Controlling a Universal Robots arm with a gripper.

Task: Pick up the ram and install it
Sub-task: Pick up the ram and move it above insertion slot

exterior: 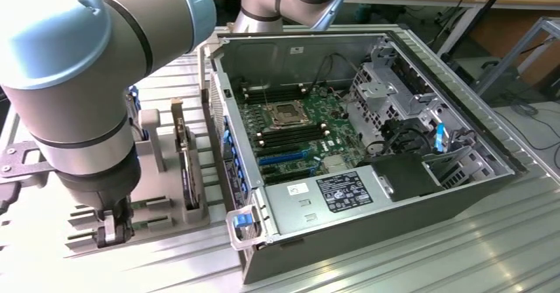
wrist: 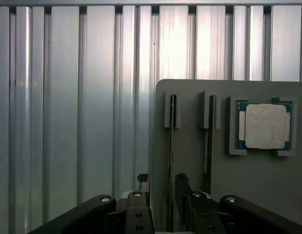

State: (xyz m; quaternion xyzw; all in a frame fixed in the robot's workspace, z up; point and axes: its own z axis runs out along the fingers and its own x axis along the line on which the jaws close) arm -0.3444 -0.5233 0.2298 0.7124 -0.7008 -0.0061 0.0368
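My gripper grips the ram by its long top edge (wrist: 171, 165) next, so the ram's contacts stay free to enter the motherboard's memory slot.
The ram (wrist: 171, 151) stands on edge in a slot of the grey holder (wrist: 190, 156), seen as a thin dark line. A second stick like it (wrist: 208, 146) stands in the neighbouring slot. My gripper (wrist: 165, 217) is open, with one finger on each side of the first stick and a visible gap to it. In the exterior view the gripper (exterior: 112, 231) reaches down onto the holder (exterior: 166, 208), left of the open computer case (exterior: 368, 201). The motherboard (exterior: 293, 132) with its dark memory slots lies inside the case.
A square silver processor (wrist: 264, 126) sits in a recess of the holder beside the sticks. A big dark expansion card (exterior: 183, 155) stands upright in the holder near the case wall. Ribbed aluminium table (wrist: 68, 122) surrounds the holder. The arm's large joints (exterior: 88, 63) loom over the holder.
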